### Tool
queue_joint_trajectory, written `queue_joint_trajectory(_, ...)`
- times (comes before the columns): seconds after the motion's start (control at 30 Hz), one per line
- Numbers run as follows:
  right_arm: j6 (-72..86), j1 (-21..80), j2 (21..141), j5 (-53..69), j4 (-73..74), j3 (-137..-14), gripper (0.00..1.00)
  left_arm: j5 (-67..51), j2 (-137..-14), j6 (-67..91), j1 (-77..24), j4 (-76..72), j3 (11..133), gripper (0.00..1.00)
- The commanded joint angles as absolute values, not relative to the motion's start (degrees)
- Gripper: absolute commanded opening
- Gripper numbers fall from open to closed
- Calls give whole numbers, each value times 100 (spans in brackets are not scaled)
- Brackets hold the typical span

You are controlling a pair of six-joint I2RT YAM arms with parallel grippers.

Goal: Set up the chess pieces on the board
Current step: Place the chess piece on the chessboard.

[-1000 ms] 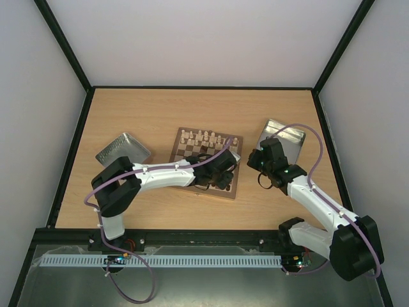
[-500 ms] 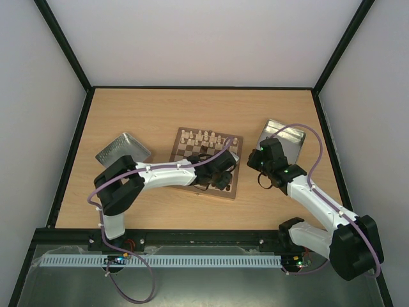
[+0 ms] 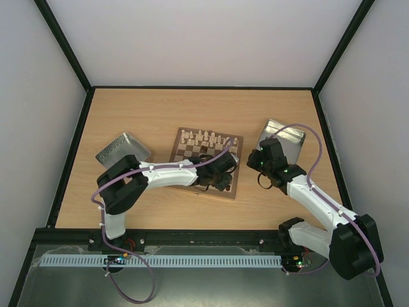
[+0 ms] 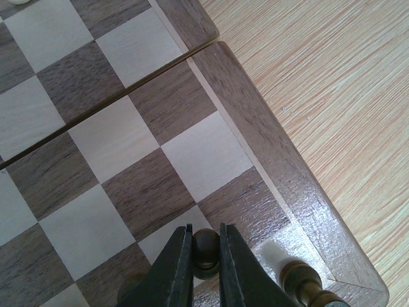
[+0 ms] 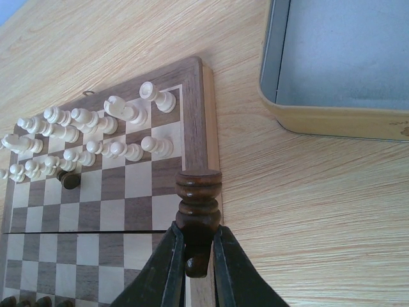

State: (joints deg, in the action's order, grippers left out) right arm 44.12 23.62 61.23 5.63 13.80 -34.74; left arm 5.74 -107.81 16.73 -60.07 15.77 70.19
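Observation:
My left gripper holds the dark brown pawn (image 4: pixel 206 248) low over its flat light square. The pawn would stand, so my left gripper should open.
The checkered wooden board (image 3: pixel 185 153) lies mid-table, with cream pieces (image 3: pixel 203 136) standing in its far rows. My left gripper (image 3: pixel 220 180) is low over the board's near right corner, shut on a dark brown pawn (image 4: pixel 206 248) standing on a light square. Another dark piece (image 4: pixel 301 283) stands in the corner square beside it. My right gripper (image 3: pixel 260 164) hovers just right of the board, shut on a dark brown piece (image 5: pixel 198 214) held with its base forward. The cream pieces also show in the right wrist view (image 5: pixel 96 131), with one dark piece (image 5: pixel 69 180) near them.
A silver tin (image 3: pixel 285 142) lies right of the board, beyond my right gripper; its inside (image 5: pixel 345 57) looks bare. A second silver tin (image 3: pixel 123 149) lies left of the board. Black frame rails edge the table.
My left arm shifted slightly over the board's near right corner. My right arm has barely moved.

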Motion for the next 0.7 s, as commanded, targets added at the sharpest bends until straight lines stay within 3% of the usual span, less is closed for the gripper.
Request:
queue_joint_trajectory(0.0, 4390, 2338, 6135, 519, 1301, -3418, 10, 679, -10831, 1661, -5968, 1659, 7097, 11)
queue_joint_trajectory(0.67, 4408, 2338, 6100, 617, 1279, -3408, 10, 545, -10449, 1741, -5924, 1605, 7099, 22)
